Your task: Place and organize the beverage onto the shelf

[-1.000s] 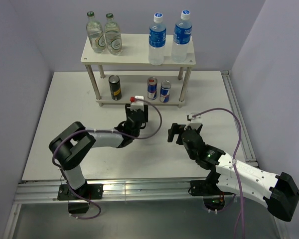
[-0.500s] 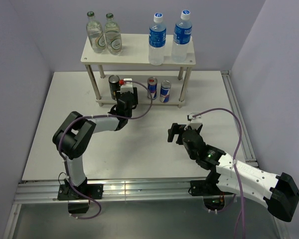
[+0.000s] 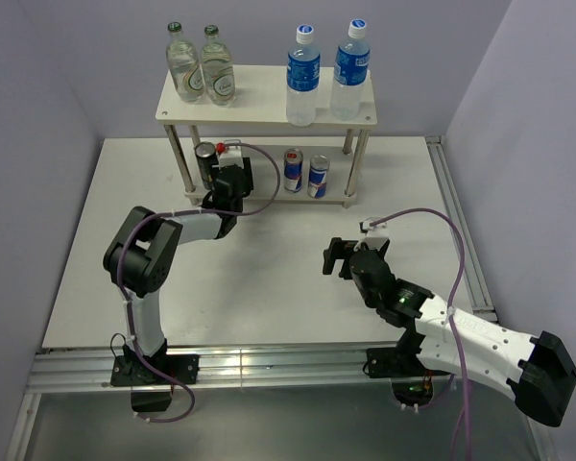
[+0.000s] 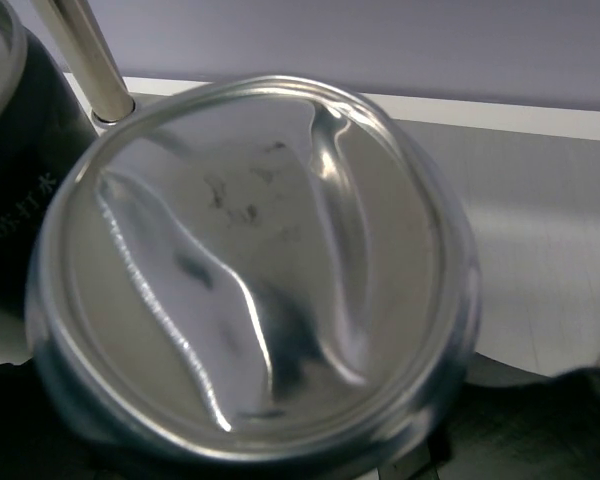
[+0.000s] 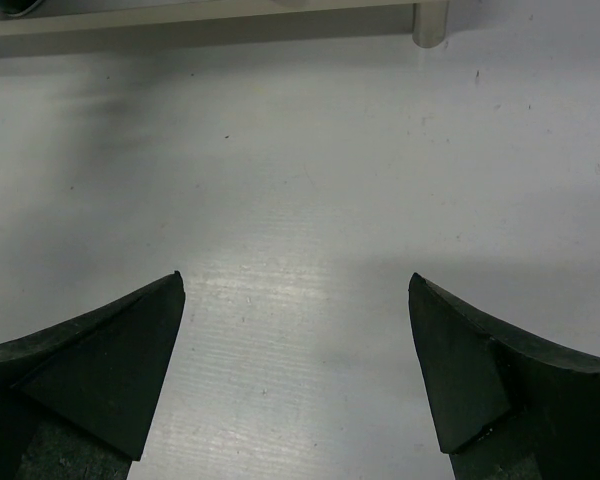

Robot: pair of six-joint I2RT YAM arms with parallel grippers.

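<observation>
My left gripper should open: the flat lower board is below the second dark can, so it would stand beside the other dark can.
The cream-white shelf [image 3: 259, 96] stands at the back. Two water bottles [image 3: 303, 75] [image 3: 349, 69] stand on its top board. On its lower board stand a dark can [image 3: 207, 163] and two blue-silver-red cans [image 3: 293, 170] [image 3: 318, 177]. My left gripper [image 3: 230, 178] is at the lower board, right of that dark can, and is shut on a second dark can [image 4: 260, 260], whose silver end fills the left wrist view. The standing dark can [image 4: 15, 180] and a shelf leg [image 4: 85, 60] are just left of it. My right gripper [image 3: 350, 257] [image 5: 295, 278] is open and empty above the bare table.
Two clear glass bottles with green caps [image 3: 183, 67] [image 3: 217, 67] stand on the left of the top board. The shelf's front edge and a leg [image 5: 430, 25] show at the top of the right wrist view. Grey walls close in the table on three sides.
My left gripper has carried its can forward and left from mid-table to the shelf's lower board. The standing dark can now sits slightly further left. The right arm has not moved.
</observation>
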